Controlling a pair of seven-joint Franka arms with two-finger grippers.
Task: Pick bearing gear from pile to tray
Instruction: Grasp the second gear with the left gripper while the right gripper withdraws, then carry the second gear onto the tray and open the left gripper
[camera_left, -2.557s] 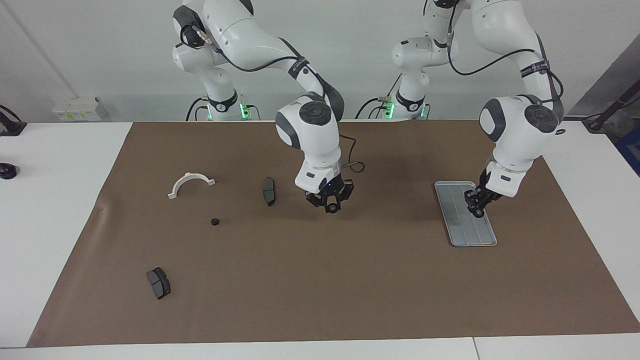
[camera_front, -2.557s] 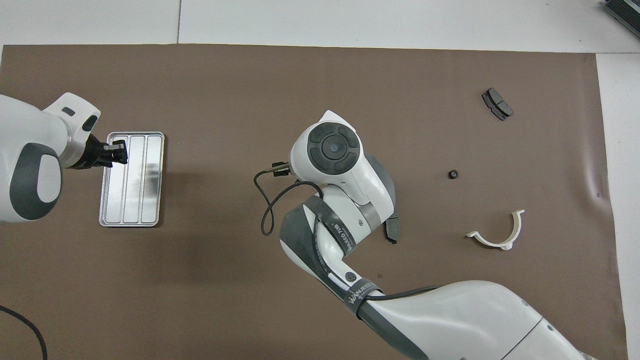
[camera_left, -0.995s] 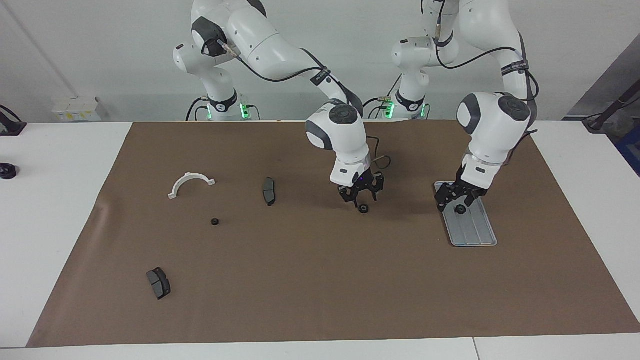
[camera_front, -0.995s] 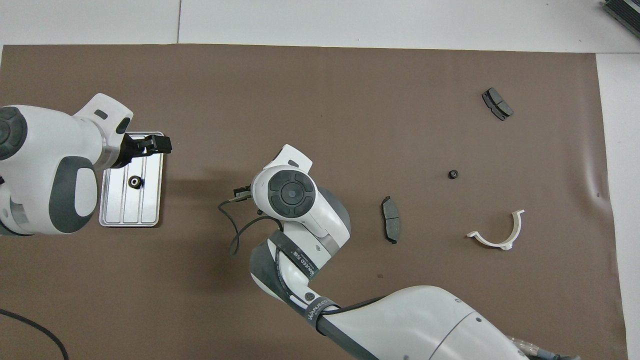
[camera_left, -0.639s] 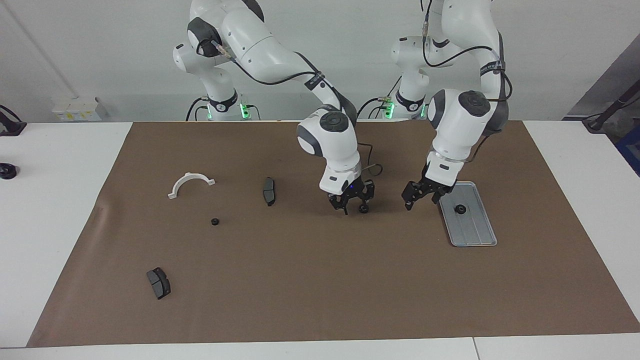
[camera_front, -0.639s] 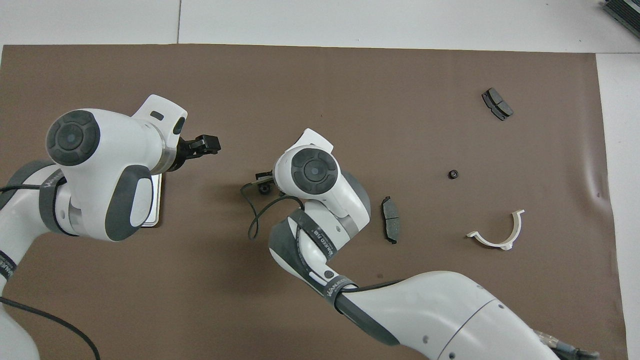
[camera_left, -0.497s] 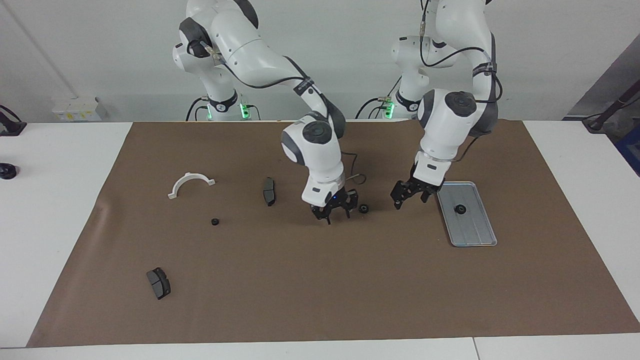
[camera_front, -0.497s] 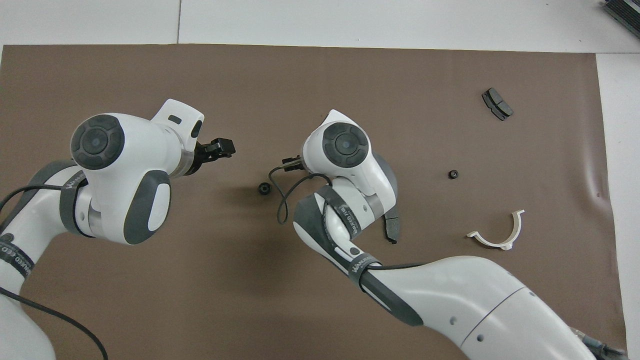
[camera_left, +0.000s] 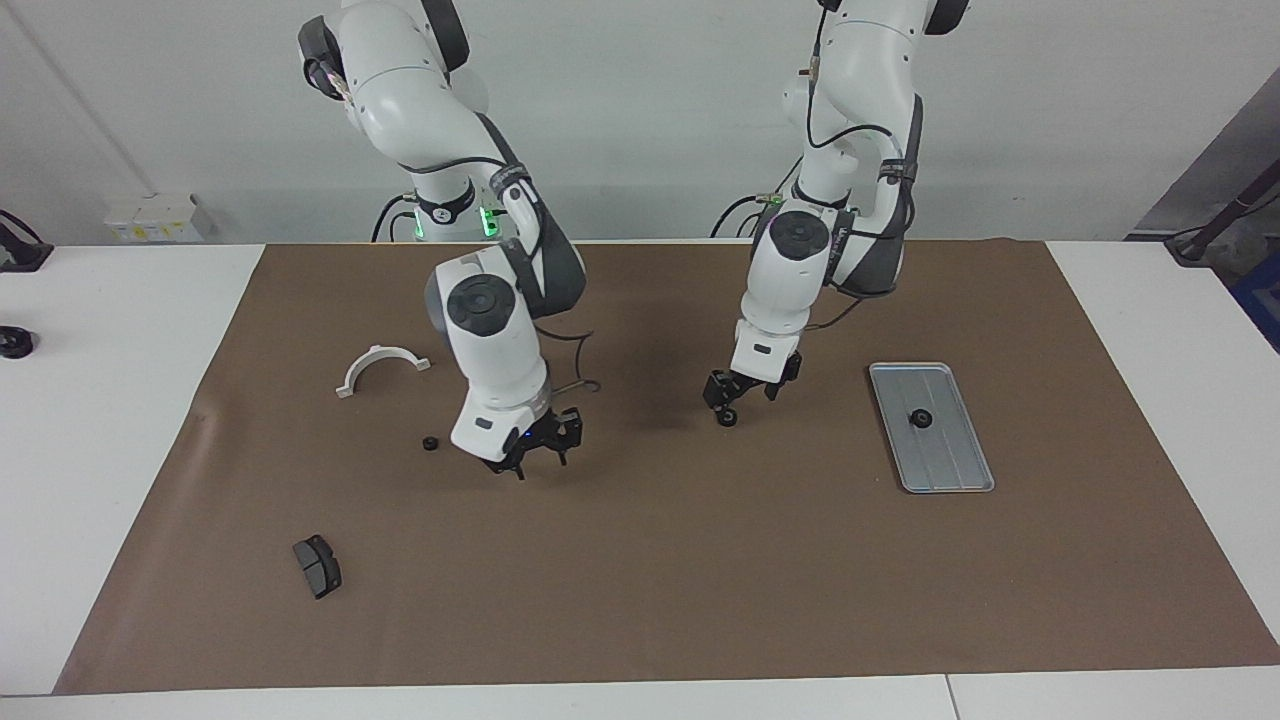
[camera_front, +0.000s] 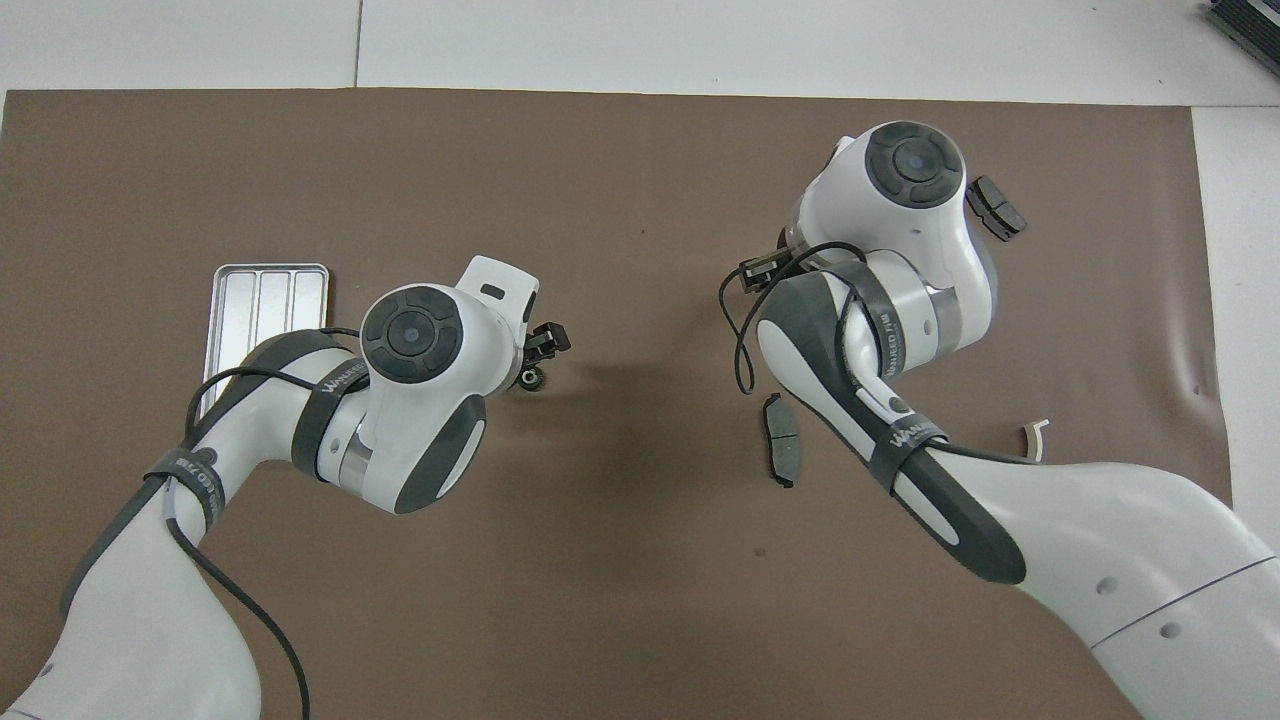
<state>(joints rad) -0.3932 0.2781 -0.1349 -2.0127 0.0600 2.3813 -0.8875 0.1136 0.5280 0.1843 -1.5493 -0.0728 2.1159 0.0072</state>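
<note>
The left gripper should lower about 3 cm to the black gear (camera_front: 531, 378) before it closes: the gear is below the fingers, outside their gap, so they would miss it if they closed now.
The silver ribbed tray (camera_left: 945, 470) lies toward the left arm's end of the table and holds one small black gear (camera_left: 919, 418). It is partly covered by the left arm in the overhead view (camera_front: 258, 295). My left gripper (camera_left: 737, 396) is open and low, just over a second black gear (camera_left: 728, 418) on the mat mid-table, which also shows in the overhead view (camera_front: 531, 378). My right gripper (camera_left: 540, 447) is open and empty over the mat beside a third gear (camera_left: 430, 443). The white half-ring (camera_left: 380, 366) lies nearer to the robots than that gear.
One dark brake pad (camera_left: 318, 565) lies toward the right arm's end, farther from the robots. The other brake pad (camera_front: 780, 452) shows only in the overhead view; the right arm hides it in the facing view. A brown mat (camera_left: 700, 580) covers the table.
The left gripper let a gear go in the tray and moved to mid-table. The right gripper set a gear down mid-table, opened, and moved back toward the pile.
</note>
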